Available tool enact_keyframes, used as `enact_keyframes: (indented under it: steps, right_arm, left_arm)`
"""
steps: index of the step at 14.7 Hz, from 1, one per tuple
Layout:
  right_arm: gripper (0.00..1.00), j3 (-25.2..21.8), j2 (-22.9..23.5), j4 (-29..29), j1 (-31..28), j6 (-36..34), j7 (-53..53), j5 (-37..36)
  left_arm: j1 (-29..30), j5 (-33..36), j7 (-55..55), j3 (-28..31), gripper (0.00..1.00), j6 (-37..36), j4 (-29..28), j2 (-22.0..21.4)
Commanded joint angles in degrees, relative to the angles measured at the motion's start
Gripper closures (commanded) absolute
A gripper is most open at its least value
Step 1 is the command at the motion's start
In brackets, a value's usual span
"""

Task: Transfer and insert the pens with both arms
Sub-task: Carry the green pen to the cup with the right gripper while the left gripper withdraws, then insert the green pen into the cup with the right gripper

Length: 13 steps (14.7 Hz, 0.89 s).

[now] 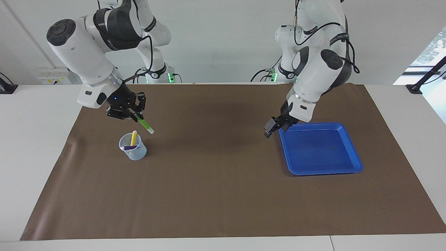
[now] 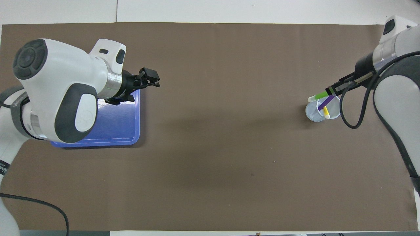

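Note:
The robot's right gripper should lower the green pen about 9 cm and move it about 5 cm across, toward the cup, before letting go of it, because the green pen's pale end sticks past the cup's rim in the overhead view.
My right gripper point(image 1: 134, 115) is shut on the upper end of the green pen point(image 1: 145, 125). The pen slants down with its pale cap lowest, in the air just above the rim of a clear cup point(image 1: 133, 150). In the overhead view the green pen point(image 2: 317, 96) sticks out of the right gripper point(image 2: 333, 90) across the cup point(image 2: 314, 113). A yellow pen point(image 1: 133, 138) and a purple pen point(image 1: 130, 147) stand leaning inside the cup. My left gripper point(image 1: 275, 128) is open with nothing in it, over the edge of the blue tray point(image 1: 320, 172) on the side toward the cup.
A brown mat point(image 1: 223, 195) covers most of the white table. The blue tray point(image 2: 108, 129) lies flat toward the left arm's end, and no pens show in it. The cup stands toward the right arm's end.

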Motion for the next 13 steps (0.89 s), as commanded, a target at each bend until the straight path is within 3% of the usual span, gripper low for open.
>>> enact_keyframes:
  steps: [1,6,10,13]
  right_arm:
    - [1.00,0.55,-0.08,-2.68,-1.01,4.80,-8.69,-5.79]
    - [1.00,0.46,-5.35,-17.26,-2.59,16.58,-10.02,-7.12]
    - [1.00,0.55,-6.05,-20.00,-2.77,17.04,-9.93,-7.12]
    - [1.00,0.55,-7.11,-22.55,-2.69,18.35,-9.49,-7.03]
  left_arm:
    - [4.82,5.46,10.31,-0.47,0.00,-3.24,-2.07,-2.27]
    - [12.64,7.42,25.60,-0.47,0.00,-7.80,-1.99,-5.43]
    - [16.43,7.68,30.99,-0.47,0.00,-12.20,-0.85,-7.72]
    - [17.49,9.70,32.14,-0.38,0.00,-18.78,4.59,-7.55]
